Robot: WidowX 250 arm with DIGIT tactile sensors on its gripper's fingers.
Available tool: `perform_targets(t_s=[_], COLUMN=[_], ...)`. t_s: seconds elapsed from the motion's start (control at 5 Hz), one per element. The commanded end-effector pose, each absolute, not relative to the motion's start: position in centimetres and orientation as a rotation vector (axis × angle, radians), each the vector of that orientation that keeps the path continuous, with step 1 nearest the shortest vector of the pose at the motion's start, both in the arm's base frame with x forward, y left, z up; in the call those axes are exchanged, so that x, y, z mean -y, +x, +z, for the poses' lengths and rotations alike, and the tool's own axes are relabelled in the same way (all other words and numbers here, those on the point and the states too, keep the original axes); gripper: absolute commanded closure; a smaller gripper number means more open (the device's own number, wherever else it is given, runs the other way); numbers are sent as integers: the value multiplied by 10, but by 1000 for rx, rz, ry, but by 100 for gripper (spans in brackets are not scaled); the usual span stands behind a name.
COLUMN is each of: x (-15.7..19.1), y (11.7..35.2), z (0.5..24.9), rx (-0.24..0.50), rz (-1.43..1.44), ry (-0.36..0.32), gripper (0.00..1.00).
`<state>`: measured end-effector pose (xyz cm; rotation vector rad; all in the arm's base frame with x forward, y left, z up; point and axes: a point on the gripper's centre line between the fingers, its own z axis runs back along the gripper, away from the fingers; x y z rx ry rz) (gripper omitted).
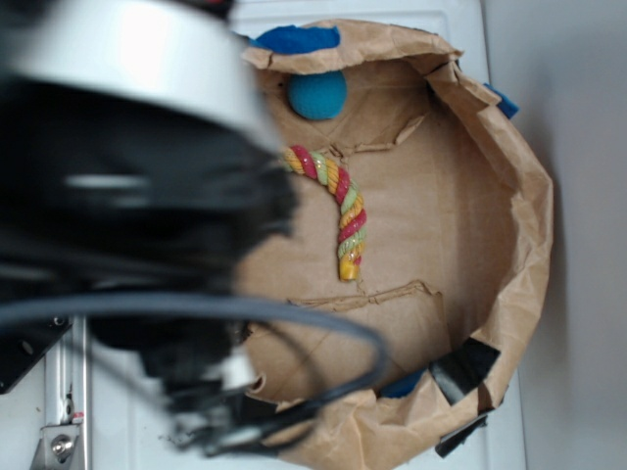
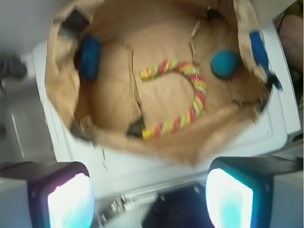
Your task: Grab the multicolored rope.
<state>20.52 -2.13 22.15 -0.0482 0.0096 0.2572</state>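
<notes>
My gripper grabs the rope's shorter leg (image 1: 352, 233) near the yellow tip (image 1: 349, 269) next, to pick the rope out of the paper bag.
The multicolored rope (image 1: 338, 201) lies in a U-shaped arch on the floor of a brown paper bag (image 1: 509, 186), its red, yellow and pale green strands twisted together. The wrist view shows the whole arch of the rope (image 2: 187, 95), with both yellow ends pointing left. My gripper (image 2: 149, 199) is high above the bag's near edge, well clear of the rope. It is open, with nothing between its two lit fingers (image 2: 71, 202). In the exterior view the arm's body fills the left side and hides the fingers.
A teal ball (image 1: 317, 94) rests inside the bag just beyond the rope, and shows in the wrist view as the ball (image 2: 224, 63). Blue clips (image 2: 90, 57) hold the bag's rim. A grey cable (image 1: 294, 313) loops over the bag's near side. The bag sits on a white surface (image 2: 266, 137).
</notes>
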Motion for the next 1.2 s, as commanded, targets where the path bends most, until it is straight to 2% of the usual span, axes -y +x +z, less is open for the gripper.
perform_targets(t_s=[0.0,0.6,0.8,1.0], x=[2,2,-5,-11], y=[240,240,246,248], z=[206,206,160,133], rx=[58,58,57,80], rz=[764,764,878,938], ry=[-121,-121,-89,-80], gripper=[0,0,0,0])
